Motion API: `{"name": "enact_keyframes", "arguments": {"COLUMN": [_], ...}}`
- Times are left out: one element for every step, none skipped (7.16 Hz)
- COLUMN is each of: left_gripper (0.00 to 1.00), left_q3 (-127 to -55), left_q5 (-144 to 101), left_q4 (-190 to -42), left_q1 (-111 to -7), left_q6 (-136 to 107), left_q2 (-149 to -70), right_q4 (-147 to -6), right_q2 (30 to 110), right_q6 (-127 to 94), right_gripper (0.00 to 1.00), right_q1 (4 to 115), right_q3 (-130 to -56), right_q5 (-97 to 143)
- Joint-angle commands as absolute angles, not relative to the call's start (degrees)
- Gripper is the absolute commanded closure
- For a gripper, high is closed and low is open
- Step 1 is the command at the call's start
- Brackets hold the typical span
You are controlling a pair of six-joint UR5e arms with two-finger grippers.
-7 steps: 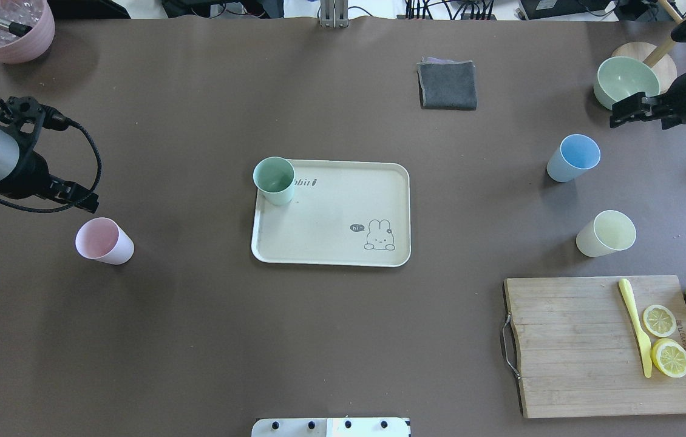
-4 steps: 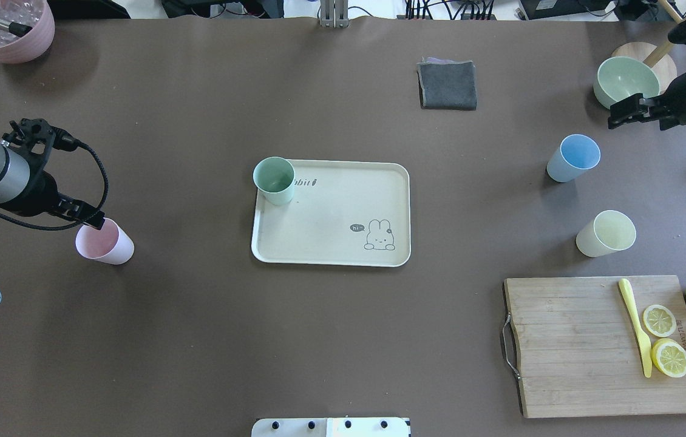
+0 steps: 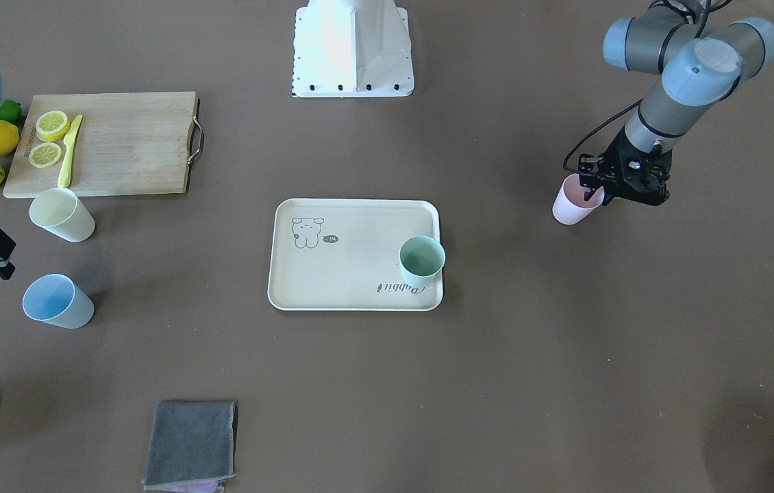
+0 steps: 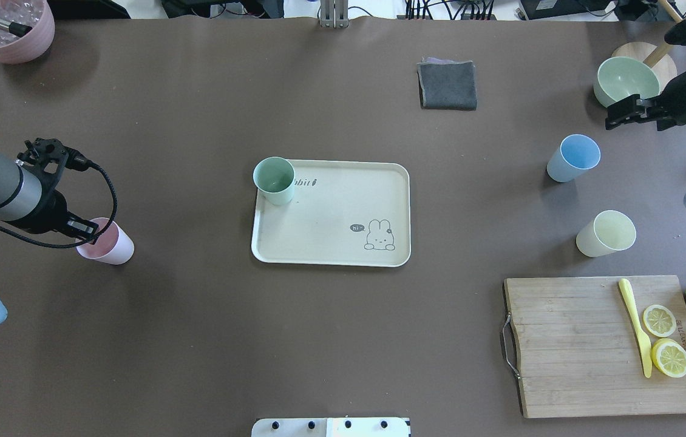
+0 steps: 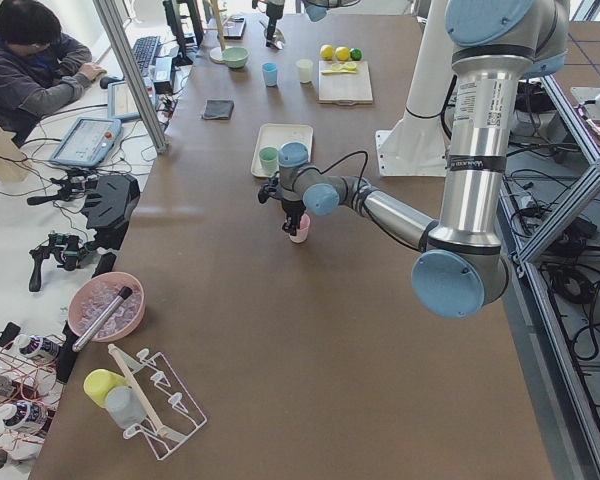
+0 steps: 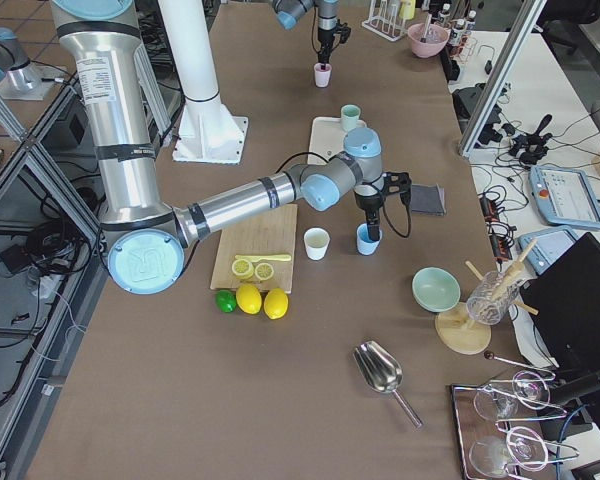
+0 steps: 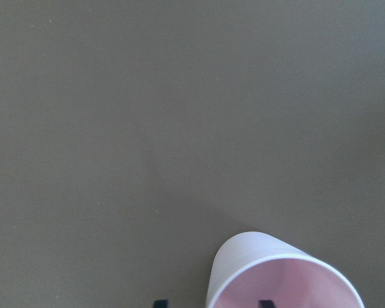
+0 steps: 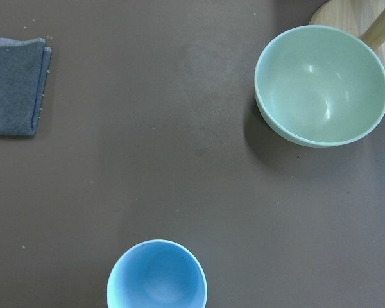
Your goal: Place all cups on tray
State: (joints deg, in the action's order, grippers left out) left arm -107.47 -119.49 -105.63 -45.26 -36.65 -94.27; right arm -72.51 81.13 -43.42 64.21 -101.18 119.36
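Note:
The pink cup's opening (image 7: 292, 285) is wider than the gap between my fingers, so my left gripper will next pick up the pink cup by the thin side at its rim (image 7: 219, 287).
The cream tray (image 4: 331, 212) lies mid-table with the mint green cup (image 4: 274, 181) upright in its far left corner. The pink cup (image 4: 113, 247) stands on the table left of the tray. My left gripper (image 4: 89, 230) is open at the pink cup's rim. In the left wrist view one fingertip (image 7: 265, 303) is inside the pink cup (image 7: 289, 282) and the other is outside its wall. The light blue cup (image 4: 573, 158) and the yellow cup (image 4: 606, 233) stand at the right. My right gripper (image 4: 613, 115) looks open and empty, hovering beyond the blue cup (image 8: 156, 277).
A wooden cutting board (image 4: 573, 346) with a yellow knife and lemon slices lies front right, with whole lemons beside it. A green bowl (image 4: 625, 79) sits far right, a grey cloth (image 4: 447, 85) at the back, and a pink bowl (image 4: 6, 27) in the far left corner.
My left gripper has moved toward the robot and lowered onto the pink cup's rim. My right gripper has shifted slightly. The cups have not moved.

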Motion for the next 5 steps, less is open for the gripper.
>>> {"name": "enact_keyframes", "arguments": {"left_gripper": [1.0, 1.0, 1.0, 1.0, 1.0], "left_q3": [-108.72, -108.46, -108.28, -107.59, -104.53], "left_q5": [-119.97, -120.14, -120.15, -119.89, -119.62], "left_q4": [-104.86, -102.77, -93.61, -84.99, -84.47], "left_q1": [-45.09, -45.09, -45.09, -42.83, -39.5], "left_q6": [-37.78, -39.88, -42.43, -46.11, -50.41], "left_q2": [-97.36, -101.21, -109.6, -117.87, -122.3], "right_q4": [-72.51, -72.51, -72.51, -72.51, -72.6], "right_q2": [81.12, 81.12, 81.12, 81.12, 81.12], "right_q6": [-43.42, -43.42, -43.42, -43.42, -43.5], "right_gripper": [0.0, 0.0, 0.0, 0.0, 0.0], "right_q1": [64.16, 64.16, 64.07, 63.9, 63.64], "right_q3": [-101.16, -101.16, -101.16, -101.16, -101.16], "right_q5": [119.36, 119.36, 119.36, 119.36, 119.36]}}
